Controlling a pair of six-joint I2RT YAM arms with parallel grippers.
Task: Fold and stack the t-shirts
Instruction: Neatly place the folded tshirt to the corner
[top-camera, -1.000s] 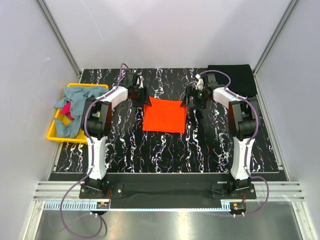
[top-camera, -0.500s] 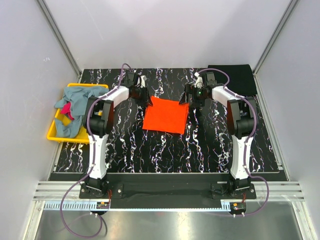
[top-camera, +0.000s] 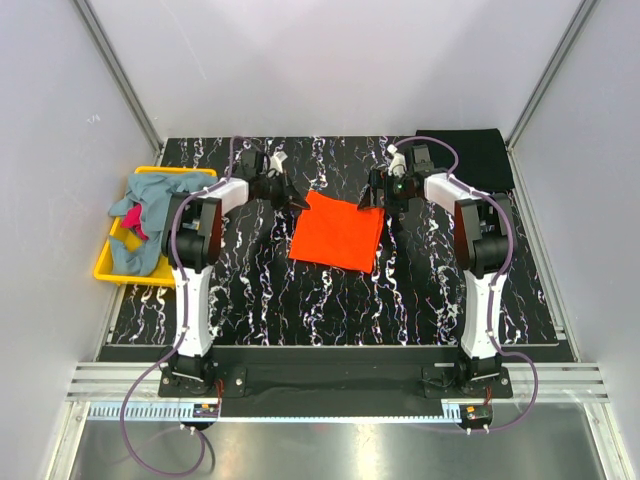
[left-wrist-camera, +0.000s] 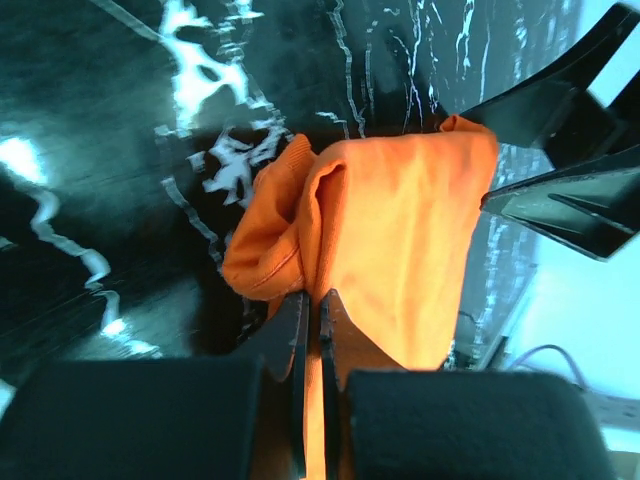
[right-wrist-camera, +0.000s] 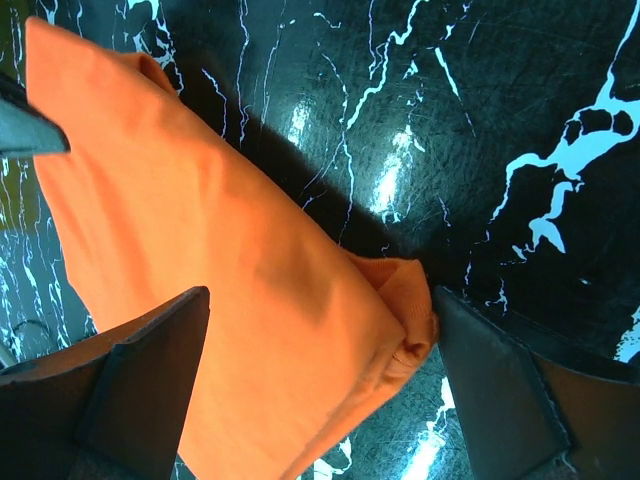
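The right gripper should lay the orange t-shirt, still folded, on top of the flat black mat (top-camera: 470, 155), so next it should pick up the folded orange t-shirt's far rolled corner (top-camera: 375, 210), the one nearest there.
A folded bright orange t-shirt (top-camera: 338, 232) lies in the middle of the black marbled table. My left gripper (top-camera: 297, 200) is at its far left corner. The left wrist view shows that gripper (left-wrist-camera: 312, 298) shut on a bunched fold of the orange cloth (left-wrist-camera: 400, 220). My right gripper (top-camera: 378, 200) is at the far right corner. Its fingers (right-wrist-camera: 150, 360) stand wide open on either side of the orange shirt's rolled corner (right-wrist-camera: 410, 320), not pinching it. A flat black mat (top-camera: 470, 155) lies at the back right. Grey-blue (top-camera: 150, 200) and magenta (top-camera: 132, 222) shirts hang out of the bin.
A yellow plastic bin (top-camera: 110, 262) stands at the table's left edge. Grey walls and metal frame posts enclose the table on three sides. Both arms' bases are bolted at the near edge.
My left gripper has closed on the orange shirt's far left corner. The shirt has shifted slightly right and turned a little. The right gripper stayed open at its corner.
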